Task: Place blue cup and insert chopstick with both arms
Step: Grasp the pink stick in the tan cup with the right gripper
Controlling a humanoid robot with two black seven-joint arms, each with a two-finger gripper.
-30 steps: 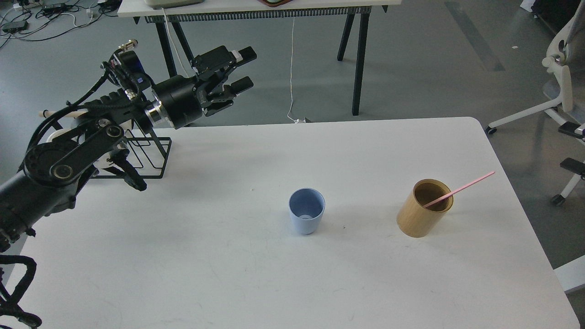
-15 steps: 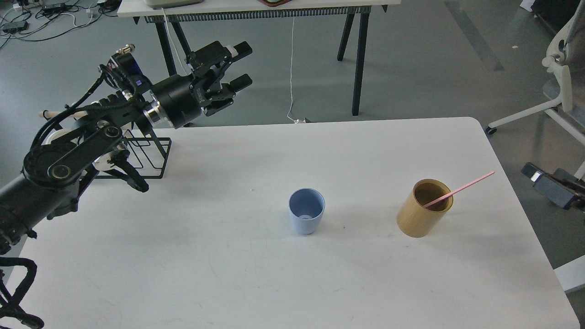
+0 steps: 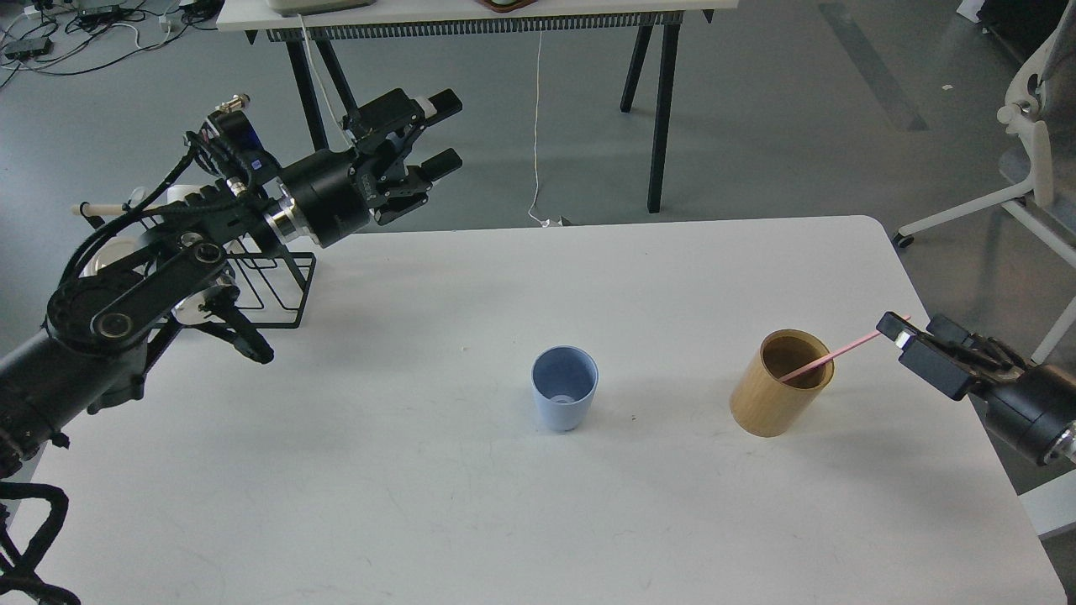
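Note:
The right gripper grips the pink chopstick by its upper end (image 3: 873, 334) next, to insert it into the blue cup (image 3: 564, 400).
The blue cup (image 3: 564, 400) stands upright and empty near the middle of the white table (image 3: 420, 504). The pink chopstick (image 3: 841, 351) leans in the tan wooden cup (image 3: 777, 391) to the right of the blue cup, its top end pointing up and right. My right gripper (image 3: 918, 334) comes in from the right edge, open, with its fingertips at the chopstick's top end; I cannot tell whether they touch it. My left gripper (image 3: 444, 133) is open and empty, held high beyond the table's far left edge, far from both cups.
A black wire rack (image 3: 273, 281) with a pale wooden dowel (image 3: 94, 207) stands at the table's far left, under my left arm. A second table's legs (image 3: 660, 118) stand behind. An office chair (image 3: 1034, 151) is at the right.
My right arm has come into view from the right and reached the chopstick's top end. My left gripper has drifted slightly left and to the front. The cups and the chopstick have not moved.

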